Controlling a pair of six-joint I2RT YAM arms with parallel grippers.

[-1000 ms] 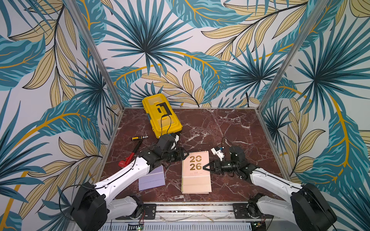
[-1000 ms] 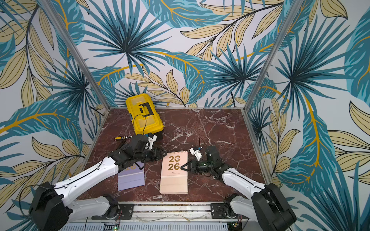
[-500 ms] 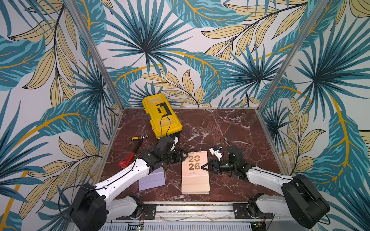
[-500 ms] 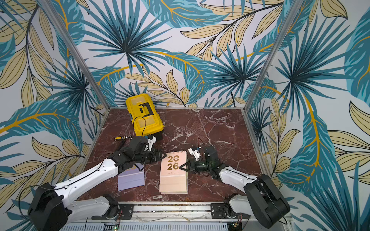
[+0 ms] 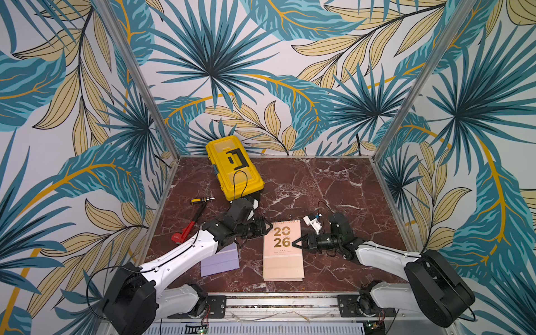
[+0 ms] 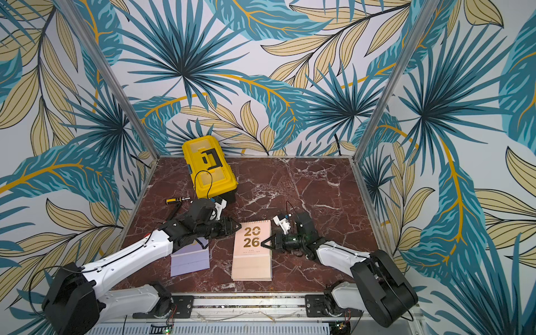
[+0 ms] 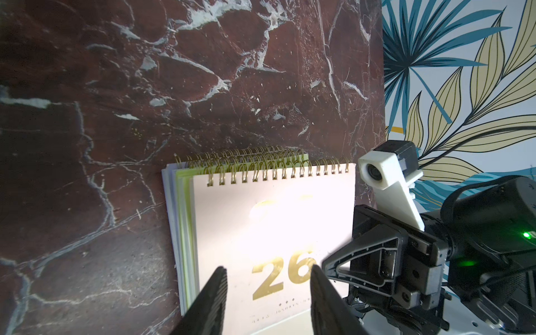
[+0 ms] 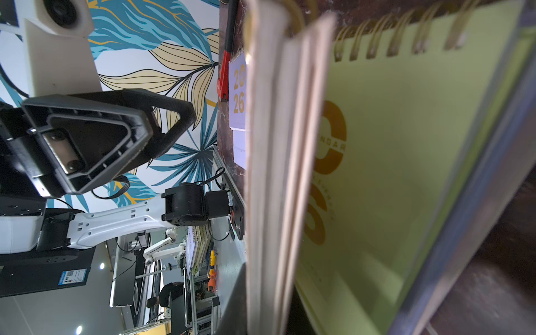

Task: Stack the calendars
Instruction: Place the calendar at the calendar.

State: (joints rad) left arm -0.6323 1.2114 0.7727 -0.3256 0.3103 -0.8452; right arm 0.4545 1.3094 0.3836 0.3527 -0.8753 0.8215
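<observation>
I should open my right gripper, because the peach calendar's lower edge is squarely over the lime green calendar (image 8: 391, 174) and it would settle flat if released.
A stack of calendars lies at the front middle of the marble floor, a pale peach one (image 5: 282, 255) (image 6: 252, 255) (image 7: 275, 217) on top. My right gripper (image 5: 294, 242) (image 6: 262, 243) (image 8: 266, 307) is shut on the peach calendar's right edge (image 8: 278, 174). That edge is raised off the lime green calendar (image 8: 391, 174) (image 7: 185, 203) beneath. My left gripper (image 5: 264, 228) (image 6: 236, 227) (image 7: 268, 268) stands open at the stack's left edge, nothing between its fingers. A single lilac calendar (image 5: 220, 262) (image 6: 190, 262) (image 8: 239, 95) lies to the left, partly under the left arm.
A yellow toolbox (image 5: 235, 168) (image 6: 210, 169) stands at the back left. A yellow-handled screwdriver (image 5: 201, 200) and a red wrench (image 5: 185, 229) lie by the left wall. Patterned walls close three sides, and a metal rail (image 5: 278, 303) runs along the front.
The right arm's rear links have shifted slightly. Both grippers and the calendars stay where they were.
</observation>
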